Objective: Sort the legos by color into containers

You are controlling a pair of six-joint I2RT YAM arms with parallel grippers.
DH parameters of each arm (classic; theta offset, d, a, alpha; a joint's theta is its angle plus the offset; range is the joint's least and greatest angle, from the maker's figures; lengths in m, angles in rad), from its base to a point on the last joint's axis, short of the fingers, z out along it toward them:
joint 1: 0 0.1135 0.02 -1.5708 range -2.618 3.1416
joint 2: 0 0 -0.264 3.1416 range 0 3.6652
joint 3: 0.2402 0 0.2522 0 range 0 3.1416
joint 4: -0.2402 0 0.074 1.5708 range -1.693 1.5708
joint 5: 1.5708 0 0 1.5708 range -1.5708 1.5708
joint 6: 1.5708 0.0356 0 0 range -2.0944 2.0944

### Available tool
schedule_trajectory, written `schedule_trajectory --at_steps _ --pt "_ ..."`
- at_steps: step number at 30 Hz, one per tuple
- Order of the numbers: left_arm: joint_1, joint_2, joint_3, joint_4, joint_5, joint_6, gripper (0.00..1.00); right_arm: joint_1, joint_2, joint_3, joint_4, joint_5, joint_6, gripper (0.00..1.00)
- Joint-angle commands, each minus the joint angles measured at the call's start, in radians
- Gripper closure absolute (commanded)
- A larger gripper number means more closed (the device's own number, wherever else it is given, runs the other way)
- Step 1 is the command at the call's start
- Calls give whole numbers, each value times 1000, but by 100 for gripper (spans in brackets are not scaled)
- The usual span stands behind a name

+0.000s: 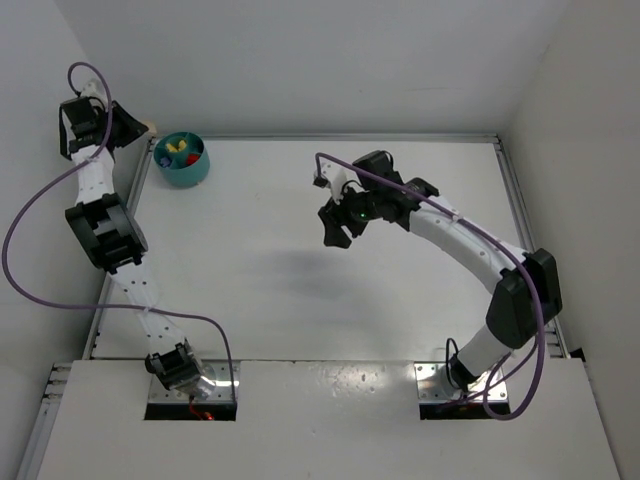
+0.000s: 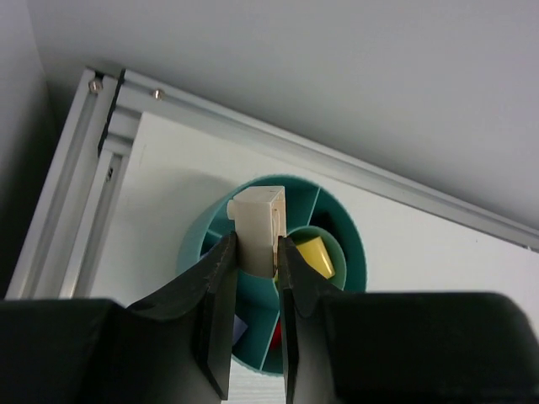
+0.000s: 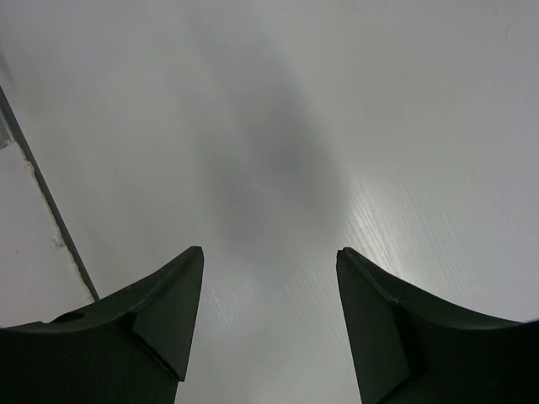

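Note:
The cream-white brick hangs outside the bowl's rim in the top view and would drop short. I need to lower it about 5 cm and move it about 4 cm to the right, inside the bowl's rim, before I open my left gripper.
My left gripper [image 2: 255,248] is shut on a small cream-white lego brick [image 2: 257,227], held above the round teal bowl [image 2: 354,252] at the table's far left corner. Curved dividers split the bowl into containers. One compartment holds a yellow lego [image 2: 313,255]; a red one [image 2: 276,335] and a purple one [image 2: 239,328] show lower down, partly hidden by my fingers. In the top view the left gripper [image 1: 143,128] hangs just left of the bowl [image 1: 183,170]. My right gripper [image 1: 337,232] hovers open over the middle of the table, with nothing between its fingers [image 3: 168,311].
An aluminium frame rail [image 2: 80,181] runs along the table's left and back edges beside the bowl. White walls close in the left, back and right. The left arm's purple cable [image 1: 30,215] loops out past the left rail.

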Motion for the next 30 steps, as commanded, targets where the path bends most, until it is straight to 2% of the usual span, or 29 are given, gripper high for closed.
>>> schedule_trajectory --at_steps 1,10,23,26,30 --pt "-2 0 53 100 18 -16 100 -4 26 36 18 -27 16 35" --pt "-11 80 64 137 41 -37 100 -4 65 64 9 -27 16 35" --pt "-50 127 82 177 50 -37 93 -4 103 83 0 -27 16 35" --pt "-59 137 82 177 59 -37 88 -4 112 83 0 -27 16 35" --pt "-68 137 73 177 59 -28 75 -4 112 83 0 -27 25 35"
